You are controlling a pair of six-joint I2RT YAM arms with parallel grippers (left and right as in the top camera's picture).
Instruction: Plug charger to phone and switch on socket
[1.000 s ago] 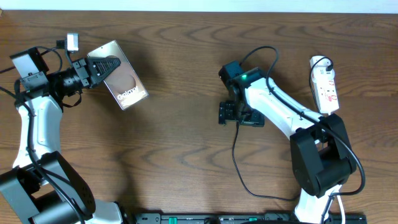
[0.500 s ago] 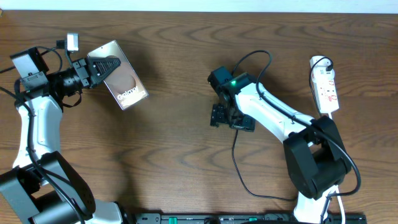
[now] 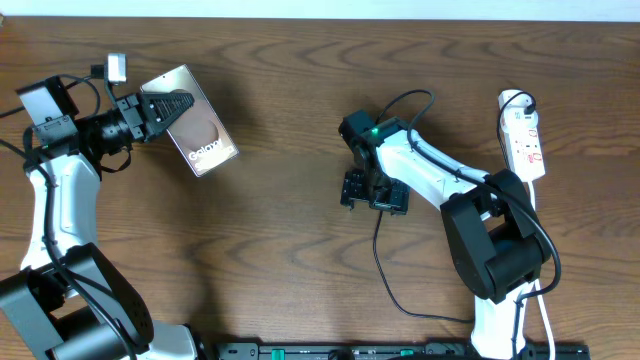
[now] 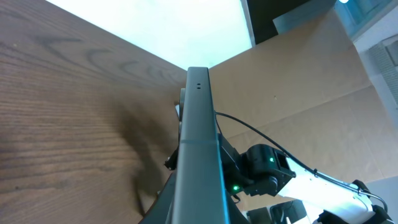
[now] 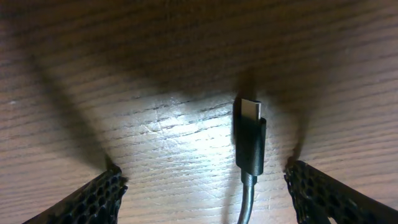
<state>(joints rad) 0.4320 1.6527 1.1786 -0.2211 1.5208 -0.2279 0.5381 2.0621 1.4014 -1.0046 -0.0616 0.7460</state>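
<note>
My right gripper should next hold the charger by the sides of its black connector housing (image 5: 250, 147), so the metal tip stays free to plug into the phone.
My left gripper (image 3: 163, 108) is shut on the phone (image 3: 200, 124), a brownish-grey slab with white lettering, held tilted above the table at the far left. In the left wrist view the phone's edge (image 4: 198, 149) runs up the middle. The charger is a thin black cable (image 3: 381, 262) running from the front edge up to my right gripper (image 3: 373, 190). In the right wrist view its connector tip (image 5: 250, 135) lies flat on the wood between the open fingers (image 5: 205, 190), nearer the right finger. The socket (image 3: 524, 136), a white power strip with red marks, lies at the far right.
A white cord (image 3: 545, 320) runs from the strip down the right side. A small white block (image 3: 117, 68) sits near the left arm's wrist. A black rail (image 3: 400, 350) runs along the table's front edge.
My right gripper moved left over the charger's tip and settled there, fingers on either side of the connector. The left arm and phone have not moved.
</note>
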